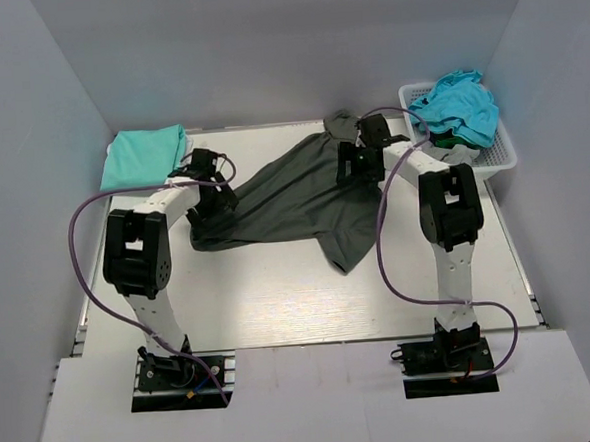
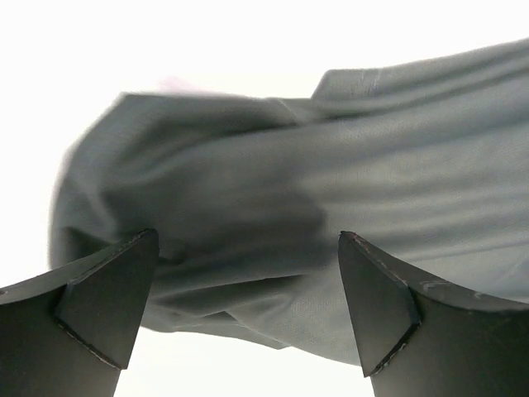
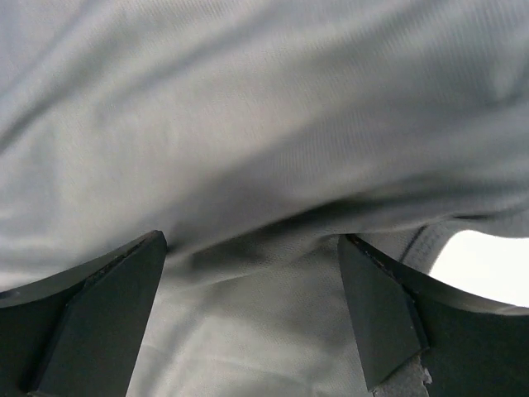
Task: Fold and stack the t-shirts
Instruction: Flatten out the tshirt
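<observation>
The charcoal t-shirt (image 1: 294, 196) should spread flat for folding, so my left gripper will next grab it by its bunched outer edge (image 1: 213, 214).
A dark charcoal t-shirt (image 1: 294, 196) lies rumpled and partly spread across the middle of the table. My left gripper (image 1: 216, 198) is over its left end, jaws wide open. In the left wrist view the gripper (image 2: 248, 236) has the shirt's bunched edge (image 2: 331, 182) between and beyond its fingers, not clamped. My right gripper (image 1: 357, 162) is over the shirt's upper right part, also open. In the right wrist view the gripper (image 3: 252, 237) is close above a fold of the cloth (image 3: 248, 124). A folded mint-green t-shirt (image 1: 146, 155) lies at the back left.
A white lattice basket (image 1: 500, 158) stands at the back right and holds a crumpled turquoise t-shirt (image 1: 458, 106) over something darker. Grey walls close in the table on the left, back and right. Purple cables loop off both arms.
</observation>
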Available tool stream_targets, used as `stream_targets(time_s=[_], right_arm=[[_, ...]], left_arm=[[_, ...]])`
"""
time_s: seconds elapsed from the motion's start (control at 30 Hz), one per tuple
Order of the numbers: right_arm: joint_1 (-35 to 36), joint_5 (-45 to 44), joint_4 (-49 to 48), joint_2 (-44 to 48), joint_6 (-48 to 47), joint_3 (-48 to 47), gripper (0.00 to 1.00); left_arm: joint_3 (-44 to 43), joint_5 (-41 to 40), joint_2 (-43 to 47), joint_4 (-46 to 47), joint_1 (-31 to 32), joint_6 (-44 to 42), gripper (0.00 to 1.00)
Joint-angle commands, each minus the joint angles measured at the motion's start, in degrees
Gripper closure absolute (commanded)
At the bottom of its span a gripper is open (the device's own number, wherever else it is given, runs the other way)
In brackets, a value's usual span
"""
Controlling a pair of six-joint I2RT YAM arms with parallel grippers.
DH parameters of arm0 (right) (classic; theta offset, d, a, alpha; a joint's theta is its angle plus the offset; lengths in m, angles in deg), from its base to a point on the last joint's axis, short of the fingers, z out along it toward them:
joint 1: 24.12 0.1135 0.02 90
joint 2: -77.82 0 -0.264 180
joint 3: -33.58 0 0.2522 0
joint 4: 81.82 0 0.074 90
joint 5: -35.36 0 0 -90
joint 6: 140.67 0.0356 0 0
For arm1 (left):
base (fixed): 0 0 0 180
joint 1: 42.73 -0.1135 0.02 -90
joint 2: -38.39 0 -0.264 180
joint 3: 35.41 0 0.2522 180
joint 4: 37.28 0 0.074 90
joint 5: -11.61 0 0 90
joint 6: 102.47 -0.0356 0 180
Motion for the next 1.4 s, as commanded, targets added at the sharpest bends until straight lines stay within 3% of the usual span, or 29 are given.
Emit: stream_targets(time_s=[0.0, 0.13, 0.23, 0.33, 0.43, 0.63, 0.8, 0.93, 1.23, 1.37], right_arm=[[0.36, -1.40, 2.83, 4.46, -2.96, -2.22, 0.10], [0.71, -1.92, -1.20, 16.45, -3.40, 3.83, 0.10], [1.41, -2.01, -4.44, 23.59, -2.26, 14.89, 0.10], [2.47, -2.27, -6.21, 33.70, -0.51, 24.39, 0.10], [3.34, -2.19, -6.40, 39.61, 0.99, 32.49, 0.10], [5.36, -1.75, 0.18, 49.37, 2.66, 40.75, 0.10], [8.00, 1.59, 6.60, 53.24, 3.90, 44.28, 0.10], [11.33, 1.16, 9.78, 53.60, 4.86, 47.26, 0.10], [18.11, -2.88, 10.13, 42.89, 4.52, 44.90, 0.10], [21.18, -6.20, 8.11, 37.96, 4.60, 42.09, 0.10]], left_arm=[[-3.57, -8.01, 8.92, -4.73, -0.30, 4.46, 0.00], [2.56, -12.49, 18.49, -10.71, -0.83, 12.02, 0.00], [11.35, -15.57, 24.93, -12.82, -2.32, 16.15, 0.00], [19.88, -14.97, 32.49, -10.03, -3.91, 16.78, 0.00], [26.03, -13.47, 37.16, -2.57, -4.52, 14.77, 0.09], [29.92, -6.44, 33.57, 9.31, -5.05, 9.58, 0.13], [29.83, -7.05, 24.97, 13.44, -5.58, 7.73, 0.14], [29.13, -7.05, 20.92, 16.00, -6.62, 7.11, 0.21], [30.71, -3.45, 17.83, 18.37, -7.68, 6.58, 0.61], [31.23, -2.39, 17.30, 19.51, -7.68, 6.05, 0.97]])
